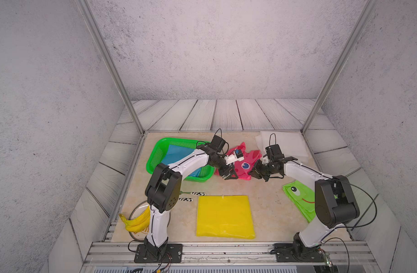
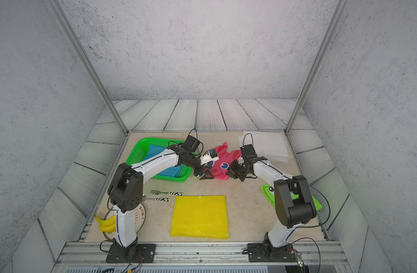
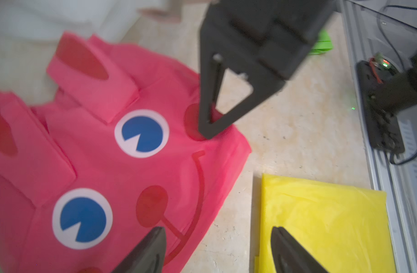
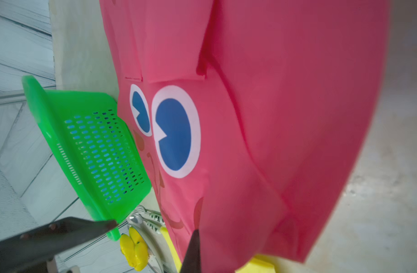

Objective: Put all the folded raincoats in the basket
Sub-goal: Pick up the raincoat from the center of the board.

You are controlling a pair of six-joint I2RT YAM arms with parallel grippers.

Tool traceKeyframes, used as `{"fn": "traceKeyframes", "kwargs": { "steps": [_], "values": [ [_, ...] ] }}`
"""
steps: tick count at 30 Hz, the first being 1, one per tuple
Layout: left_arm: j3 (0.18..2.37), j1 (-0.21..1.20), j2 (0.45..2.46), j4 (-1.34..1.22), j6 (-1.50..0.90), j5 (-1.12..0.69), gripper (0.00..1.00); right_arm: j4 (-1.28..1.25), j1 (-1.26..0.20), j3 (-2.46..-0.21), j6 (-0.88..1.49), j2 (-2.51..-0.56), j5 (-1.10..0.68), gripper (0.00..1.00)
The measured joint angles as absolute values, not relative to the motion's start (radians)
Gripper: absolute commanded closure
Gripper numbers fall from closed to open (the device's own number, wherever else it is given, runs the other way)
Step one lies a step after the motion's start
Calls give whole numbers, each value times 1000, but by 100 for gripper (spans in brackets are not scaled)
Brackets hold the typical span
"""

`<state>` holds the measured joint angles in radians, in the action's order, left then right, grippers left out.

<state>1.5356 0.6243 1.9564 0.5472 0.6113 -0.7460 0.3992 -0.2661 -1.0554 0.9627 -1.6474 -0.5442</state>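
I should next grab the near edge of the pink folded raincoat (image 1: 244, 165) on the basket side with my left gripper, to lay the raincoat in the basket.
A pink folded raincoat (image 1: 244, 165) (image 2: 222, 165) with a cartoon face lies just right of the green basket (image 1: 155, 151) (image 2: 137, 151). A blue folded raincoat (image 1: 176, 153) is inside the basket. My right gripper (image 1: 252, 172) (image 4: 200, 232) is shut on the pink raincoat's right near corner, and the cloth (image 4: 273, 118) drapes over one finger. My left gripper (image 1: 229, 175) (image 3: 218, 230) stands open over the raincoat's left near edge (image 3: 108, 165); one finger is above the pink cloth, the other is off it. The basket's mesh wall (image 4: 84, 141) shows beside the raincoat.
A yellow folded raincoat (image 1: 224, 216) lies at the front middle. A lime-green frog-faced raincoat (image 1: 299, 196) lies under the right arm, and a white folded one (image 1: 283, 144) at the back right. Bananas on a plate (image 1: 136, 221) and a fork and spoon (image 1: 195, 193) sit at the front left.
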Motion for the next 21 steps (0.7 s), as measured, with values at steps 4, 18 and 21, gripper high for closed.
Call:
{"fn": "traceKeyframes", "kwargs": {
  "steps": [4, 18, 21],
  "values": [
    [1433, 631, 1913, 447, 739, -775, 17, 392, -266, -1029, 1018, -1612, -583, 100],
    [1204, 647, 1927, 98, 1005, -667, 28, 393, -265, -1009, 1119, -1518, -645, 100],
    [1157, 651, 1927, -7, 995, -617, 46, 395, -265, -1002, 1132, -1495, -646, 100]
  ]
}}
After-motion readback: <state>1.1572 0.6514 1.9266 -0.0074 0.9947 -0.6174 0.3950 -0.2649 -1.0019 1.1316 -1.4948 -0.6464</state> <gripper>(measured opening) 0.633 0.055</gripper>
